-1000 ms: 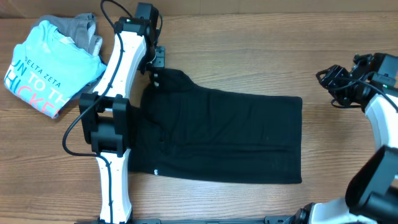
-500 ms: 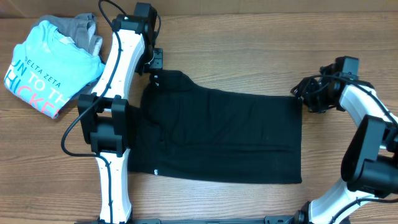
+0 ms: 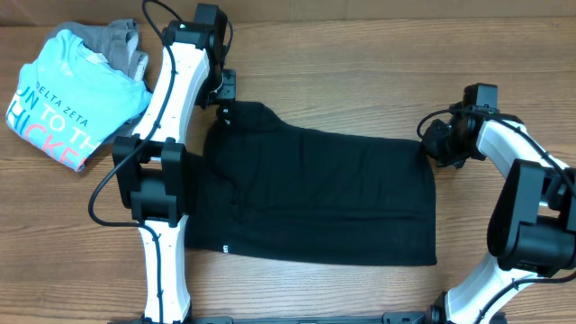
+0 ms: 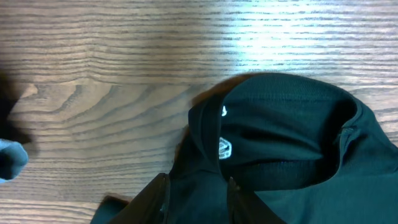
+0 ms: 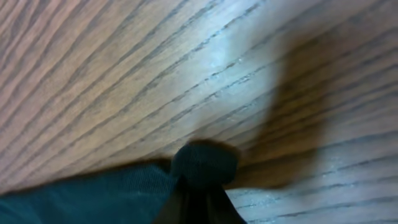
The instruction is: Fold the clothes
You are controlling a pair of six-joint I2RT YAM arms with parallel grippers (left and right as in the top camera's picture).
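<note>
The black T-shirt's far side needs to be folded over, so my left gripper should next grab the T-shirt's collar by the white label (image 4: 225,149), opposite my right gripper's corner.
The clothes, a black T-shirt (image 3: 324,198), lie spread flat on the wooden table, collar at the far left. My left gripper (image 3: 225,103) hovers over the collar. In the left wrist view its fingers (image 4: 197,179) stand apart, open, with the black fabric (image 4: 292,124) and a small white label (image 4: 225,149) just ahead of them. My right gripper (image 3: 430,144) sits at the shirt's far right corner. In the right wrist view it (image 5: 200,186) is shut on a bunched knob of black cloth (image 5: 205,163).
A folded light blue T-shirt (image 3: 63,99) with lettering lies at the far left, on top of a grey garment (image 3: 121,40). Bare wood surrounds the black shirt. A bit of the blue shirt (image 4: 9,158) shows at the left edge of the left wrist view.
My right gripper has moved left onto the shirt's far right corner and shut on it. The left gripper's jaws have opened over the collar; that arm stayed in place.
</note>
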